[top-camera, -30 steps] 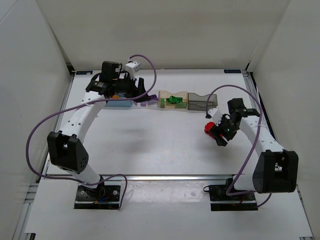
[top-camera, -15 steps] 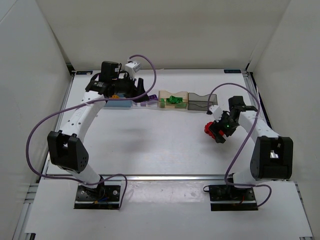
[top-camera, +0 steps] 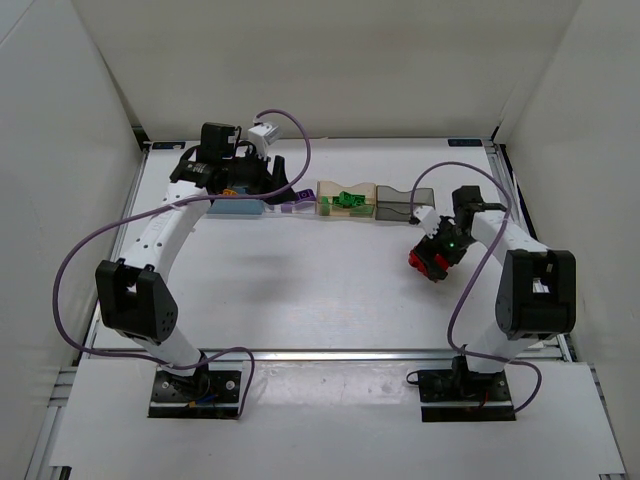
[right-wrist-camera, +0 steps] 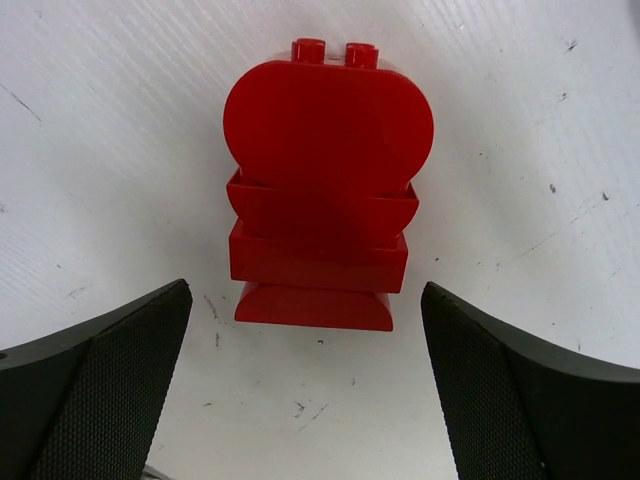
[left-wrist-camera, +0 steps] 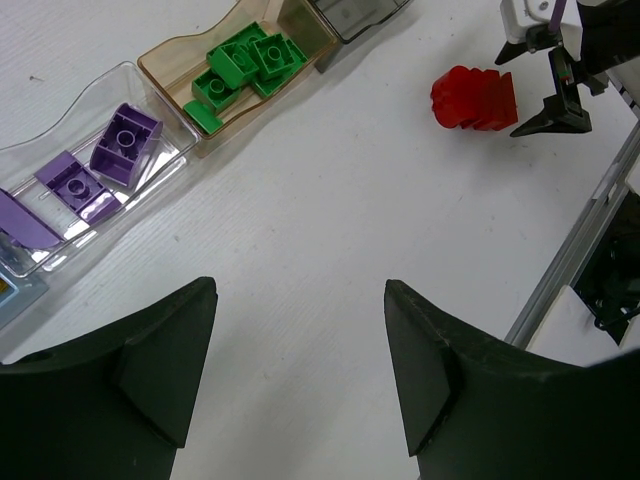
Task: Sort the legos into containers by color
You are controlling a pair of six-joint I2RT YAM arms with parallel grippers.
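My right gripper's fingers barely reach the near edge of the red lego [top-camera: 418, 261], so it should move down about 2 cm before it closes on it.
A red lego [right-wrist-camera: 325, 180] lies loose on the table, just ahead of my right gripper [right-wrist-camera: 305, 300], whose jaws stand wide open on either side without touching it. From above, this red lego [top-camera: 418, 261] sits below the grey container [top-camera: 398, 207], with the right gripper [top-camera: 436, 262] beside it. Green legos [left-wrist-camera: 245, 62] fill the pale orange container [left-wrist-camera: 165, 62]. Purple legos [left-wrist-camera: 122, 147] lie in the clear container [left-wrist-camera: 60, 100]. My left gripper [left-wrist-camera: 300, 295] hangs open and empty above the row, near the blue container [top-camera: 238, 207].
The four containers stand in a row at the back middle of the table. White walls enclose the table on three sides. A purple cable [top-camera: 290, 125] loops over the left arm. The table's metal edge rail [left-wrist-camera: 575, 250] runs on the right.
My right gripper has opened wide and come down towards the red lego, which still rests on the table. The left arm has barely moved.
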